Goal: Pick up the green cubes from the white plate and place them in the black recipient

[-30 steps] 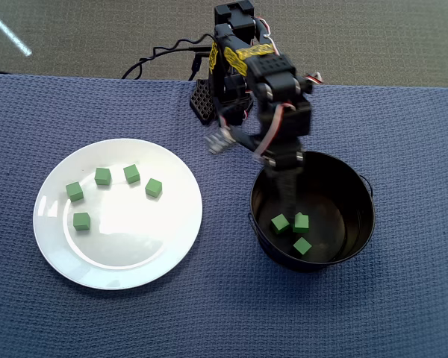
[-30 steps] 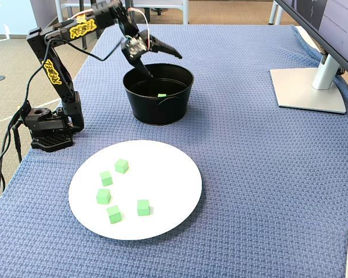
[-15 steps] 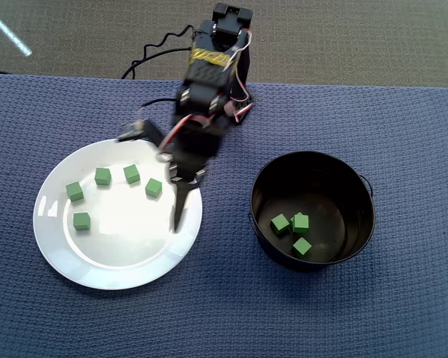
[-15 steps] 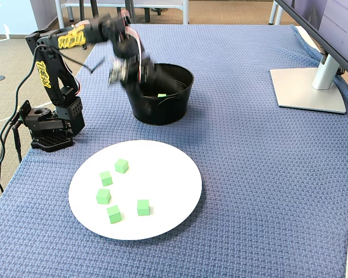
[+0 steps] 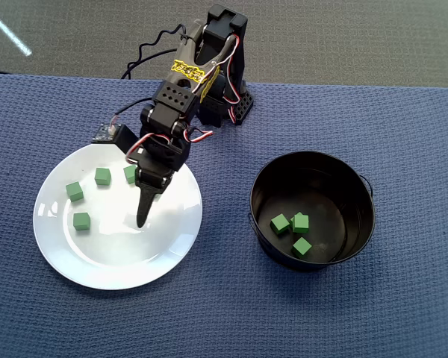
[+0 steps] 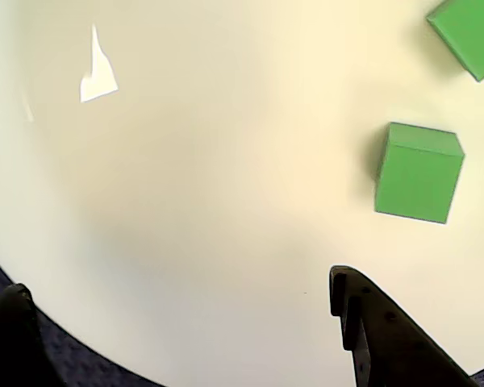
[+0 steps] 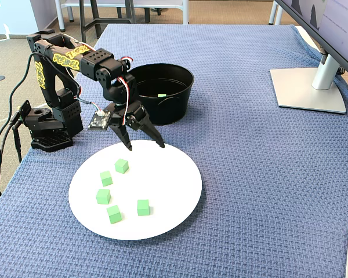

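My gripper should next grab the plate's green cube by its opposite sides, to put it in the black recipient.
Several green cubes (image 7: 122, 166) lie on the left half of the white plate (image 7: 168, 197) in the fixed view. In the overhead view four more green cubes (image 5: 280, 223) are in the black recipient (image 5: 358, 186). My gripper (image 7: 145, 146) is open and hovers over the plate's edge nearest the recipient, with nothing between its fingers. From overhead the gripper (image 5: 141, 200) partly covers a cube (image 5: 130, 173). The wrist view has the gripper (image 6: 177, 282) over bare plate (image 6: 185, 161), with two cubes (image 6: 418, 172) up and to the right of the right finger (image 6: 379, 339).
A blue woven cloth (image 7: 249, 174) covers the table. The arm's base (image 7: 49, 124) stands at the cloth's left edge in the fixed view, with cables trailing off it. A monitor foot (image 7: 310, 87) sits at the far right.
My gripper has swung away from above the black recipient to above the white plate and come lower, still open. The cubes have not moved.
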Available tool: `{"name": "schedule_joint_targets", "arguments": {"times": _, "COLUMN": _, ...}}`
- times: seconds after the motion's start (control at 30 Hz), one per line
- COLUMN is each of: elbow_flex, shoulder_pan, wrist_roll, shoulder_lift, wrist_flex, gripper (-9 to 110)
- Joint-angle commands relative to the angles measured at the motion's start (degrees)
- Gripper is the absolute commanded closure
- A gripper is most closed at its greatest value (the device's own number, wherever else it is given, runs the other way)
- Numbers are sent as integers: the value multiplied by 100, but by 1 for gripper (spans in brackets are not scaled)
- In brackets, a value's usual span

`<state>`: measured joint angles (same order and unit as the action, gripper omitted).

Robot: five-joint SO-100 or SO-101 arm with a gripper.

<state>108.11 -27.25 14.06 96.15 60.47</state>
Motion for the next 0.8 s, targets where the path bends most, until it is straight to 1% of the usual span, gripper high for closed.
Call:
{"name": "schedule_joint_targets", "arguments": {"times": 0.0, "elbow_flex": 299, "shoulder_pan": -132, "wrist_roll": -88, "shoulder_lift": 510, "wrist_flex": -97, "gripper": 59}}
{"name": "schedule_joint_targets", "arguments": {"times": 0.37, "elbow_flex": 976, "shoulder_pan": -246, "wrist_roll": -229, "shoulder_lift": 870, "wrist_flex": -193, "gripper": 60}}
{"name": "schedule_joint_targets", "arguments": {"times": 0.77, "elbow_flex": 1195, "shoulder_pan": -633, "wrist_roll": 352, "shoulder_lift": 545, "wrist_flex": -360, "gripper": 61}}
